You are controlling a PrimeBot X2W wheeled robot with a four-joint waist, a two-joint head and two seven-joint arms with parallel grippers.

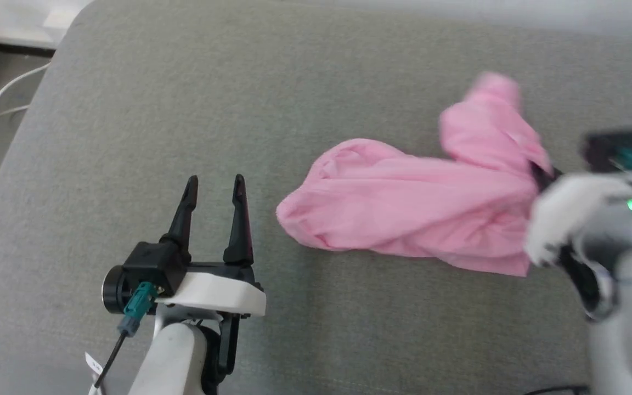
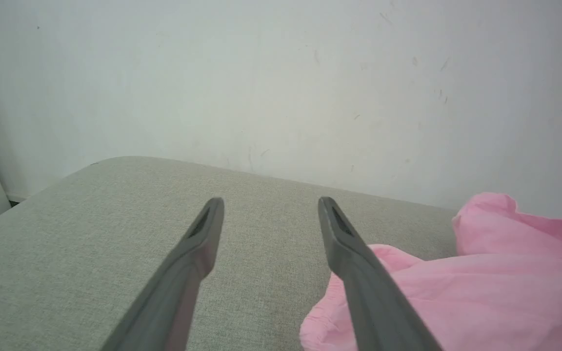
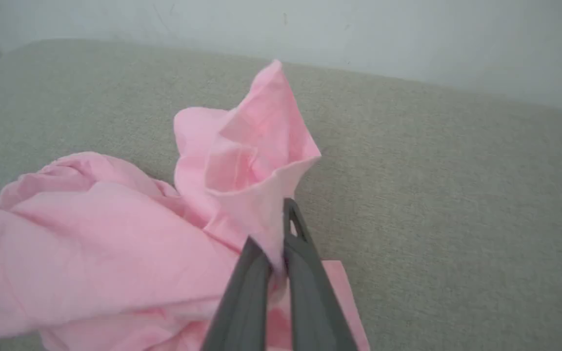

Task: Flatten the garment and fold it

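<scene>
The left gripper is to grab the garment by its gathered waistband corner [image 1: 292, 214] next. The garment's edge bulges up there, while the cloth [image 1: 399, 204] beside that corner lies loose.
The garment [image 1: 415, 211] is a crumpled light pink cloth lying on the grey cushioned surface [image 1: 272, 99], right of centre in the head view. My right gripper [image 3: 276, 234] is shut on a raised fold of the garment [image 3: 256, 170], with cloth pinched between its two dark fingers. In the head view that gripper [image 1: 541, 175] is blurred at the garment's right end. My left gripper [image 1: 214, 184] stands open over bare surface, left of the garment and apart from it. In the left wrist view the open fingers [image 2: 198, 243] point toward the wall, with the garment [image 2: 481, 292] at the lower right.
A pale wall [image 2: 281, 87] rises behind the surface's far edge. The surface's rounded left corner [image 1: 69, 33] drops off to a floor with a white cable [image 1: 9, 93].
</scene>
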